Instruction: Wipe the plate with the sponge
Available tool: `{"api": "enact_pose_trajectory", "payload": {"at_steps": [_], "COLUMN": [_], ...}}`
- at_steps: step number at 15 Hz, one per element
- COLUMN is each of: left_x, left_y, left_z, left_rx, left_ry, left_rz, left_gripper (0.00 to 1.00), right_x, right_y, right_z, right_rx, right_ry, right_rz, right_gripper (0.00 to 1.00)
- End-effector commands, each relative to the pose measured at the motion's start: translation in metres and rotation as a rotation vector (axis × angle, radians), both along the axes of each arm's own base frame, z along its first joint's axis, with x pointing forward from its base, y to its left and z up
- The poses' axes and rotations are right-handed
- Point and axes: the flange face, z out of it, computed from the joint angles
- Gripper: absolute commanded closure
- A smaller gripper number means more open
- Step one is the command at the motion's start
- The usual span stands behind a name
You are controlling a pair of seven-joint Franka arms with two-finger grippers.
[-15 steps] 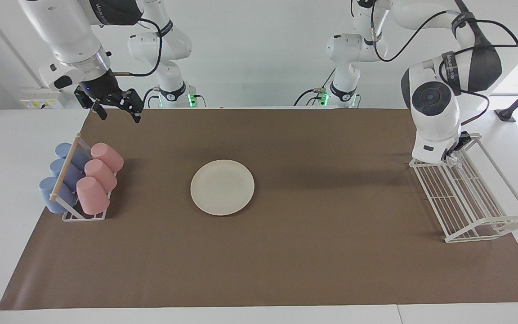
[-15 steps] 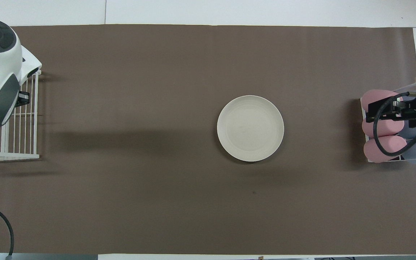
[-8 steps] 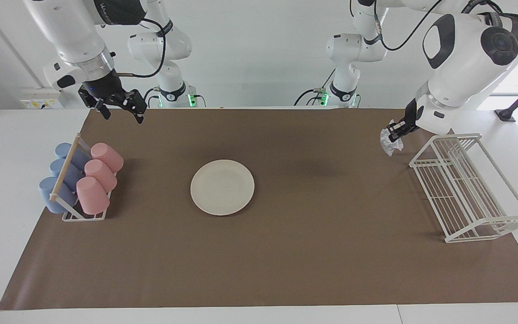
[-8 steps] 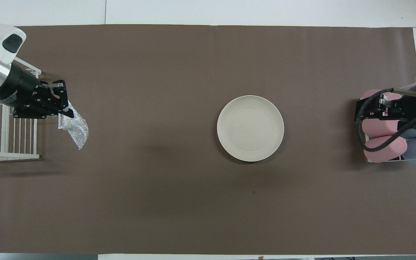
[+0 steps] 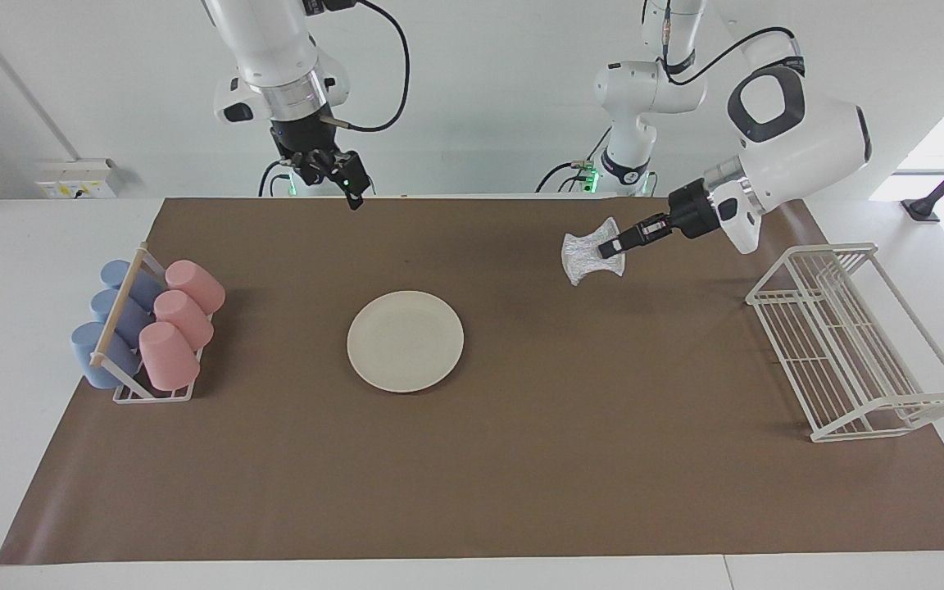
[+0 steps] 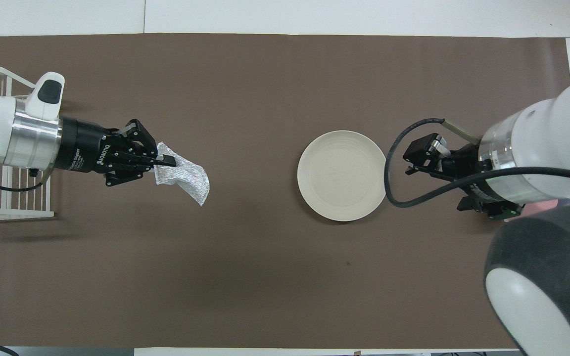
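Observation:
The left gripper's fingers cover one edge of the sponge, so the right gripper should reach the sponge and take hold of its free hanging end.
The cream-white plate [image 5: 405, 341] [image 6: 343, 175] lies flat on the brown mat, nothing on it. My left gripper [image 5: 610, 247] [image 6: 168, 161] is shut on one edge of the silvery mesh sponge [image 5: 587, 256] [image 6: 187, 173], which hangs in the air over the mat between the wire rack and the plate. My right gripper [image 5: 339, 182] [image 6: 408, 163] is raised, open and holding nothing, over the mat just beside the plate's rim toward the right arm's end of the table.
A white wire rack [image 5: 849, 344] [image 6: 18, 198] stands at the left arm's end of the mat. A cup rack [image 5: 148, 328] with several pink and blue cups stands at the right arm's end. The right arm's bulk covers it from overhead.
My left gripper carried the sponge from above the wire rack toward the plate. My right gripper swung from above the cup rack to beside the plate.

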Motion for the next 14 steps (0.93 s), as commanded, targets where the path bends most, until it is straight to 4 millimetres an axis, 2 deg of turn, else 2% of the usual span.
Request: {"api": "enact_pose_trajectory", "payload": {"at_steps": [1,3,7,9,12,14], "left_x": [-0.038,-0.058,-0.095,-0.111,-0.138,-0.150], "left_y": [-0.008,-0.023,-0.048,-0.051,-0.068,-0.075], "left_z": [-0.011,-0.016,-0.024,-0.029,-0.043,-0.048], "left_rx": [-0.140,-0.236,-0.397,-0.457,-0.487,-0.508], "left_ry": [-0.049,-0.092,-0.161,-0.204,-0.242,-0.263], "left_rz": [0.056,0.063,0.061,0.075,0.052,0.052], "left_gripper": [1.00,1.00,1.00,1.00,1.00,1.00], "right_x": [-0.020,-0.037,-0.061,-0.061,-0.058,-0.063], "right_y": [0.040,0.070,0.117,0.124,0.132,0.146], "right_z": [0.003,0.000,-0.010,-0.014,-0.010,-0.019], "right_rx": [0.031,0.049,0.102,0.131,0.223,0.254], "right_ry": [-0.005,-0.016,-0.010,-0.012,0.030,0.023], "right_rz": [-0.167,-0.277,-0.471,-0.521,-0.647,-0.683], "right_gripper": [0.00,0.00,0.00,0.00,0.00,0.00]}}
